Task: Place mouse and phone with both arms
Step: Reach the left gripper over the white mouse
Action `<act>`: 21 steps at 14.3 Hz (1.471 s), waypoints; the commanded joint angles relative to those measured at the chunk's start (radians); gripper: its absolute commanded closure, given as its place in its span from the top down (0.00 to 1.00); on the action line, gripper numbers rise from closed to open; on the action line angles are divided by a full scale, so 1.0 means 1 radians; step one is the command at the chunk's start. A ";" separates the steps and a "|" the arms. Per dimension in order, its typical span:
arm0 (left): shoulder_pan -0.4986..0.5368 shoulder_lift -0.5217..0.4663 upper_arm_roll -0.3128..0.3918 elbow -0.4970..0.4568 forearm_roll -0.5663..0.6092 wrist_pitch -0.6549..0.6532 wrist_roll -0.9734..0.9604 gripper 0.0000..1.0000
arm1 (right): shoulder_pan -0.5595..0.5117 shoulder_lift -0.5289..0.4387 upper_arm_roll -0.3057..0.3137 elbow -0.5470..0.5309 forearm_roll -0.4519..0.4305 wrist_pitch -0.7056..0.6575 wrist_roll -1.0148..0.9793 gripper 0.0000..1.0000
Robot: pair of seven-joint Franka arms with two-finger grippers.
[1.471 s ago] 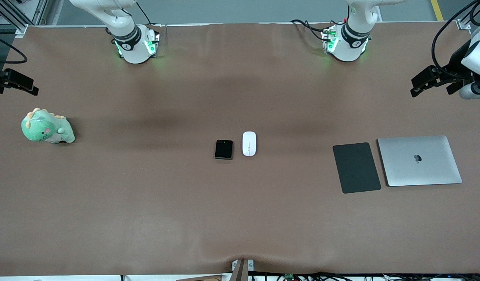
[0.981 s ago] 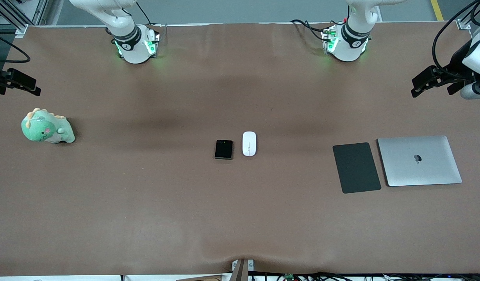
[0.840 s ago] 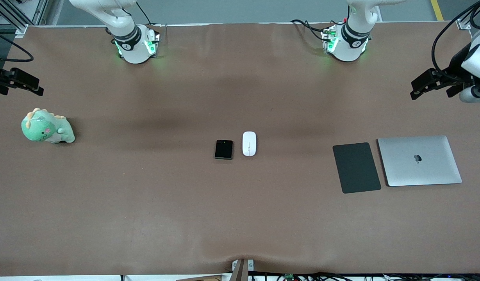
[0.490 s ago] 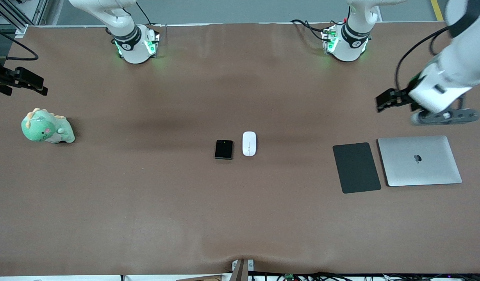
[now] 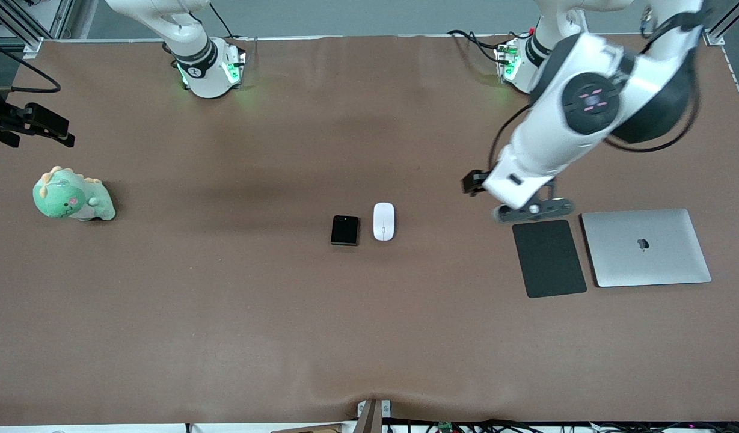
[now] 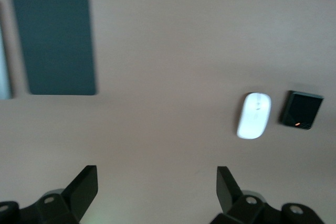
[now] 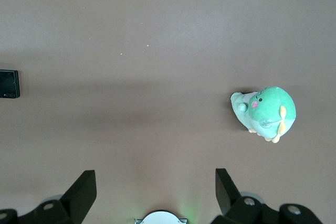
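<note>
Next, my left gripper grabs the mouse (image 5: 383,221) by its long sides to place it on the dark grey mat (image 5: 549,258).
The white mouse (image 5: 383,221) and the black phone (image 5: 344,230) lie side by side at the table's middle, the mouse toward the left arm's end. Both show in the left wrist view, the mouse (image 6: 254,115) beside the phone (image 6: 301,109). My left gripper (image 5: 474,182) is open and empty, up over bare table between the mouse and the dark grey mat (image 5: 549,258); its fingers (image 6: 84,187) stand wide apart. My right gripper (image 5: 38,125) is open and empty, up over the table's edge at the right arm's end. The phone also shows in the right wrist view (image 7: 9,84).
A closed silver laptop (image 5: 646,247) lies beside the mat toward the left arm's end. A green plush dinosaur (image 5: 72,196) sits near the right arm's end, below the right gripper; it also shows in the right wrist view (image 7: 265,113). The arm bases (image 5: 208,67) stand along the table's back edge.
My left arm has swung in from the table's end toward the middle, to over the spot between mouse and mat. My right gripper has crept slightly inward. Mouse and phone have not moved.
</note>
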 commanded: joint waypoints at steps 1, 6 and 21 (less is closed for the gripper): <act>-0.062 0.080 -0.002 0.022 0.017 0.085 -0.067 1.00 | 0.010 -0.008 0.001 0.004 -0.022 0.000 0.002 1.00; -0.171 0.215 0.002 0.015 0.054 0.188 -0.121 1.00 | 0.007 -0.002 0.001 0.004 -0.020 -0.011 -0.005 1.00; -0.291 0.481 0.012 -0.007 0.146 0.540 -0.205 0.85 | 0.008 0.002 -0.001 0.009 -0.020 -0.001 0.002 1.00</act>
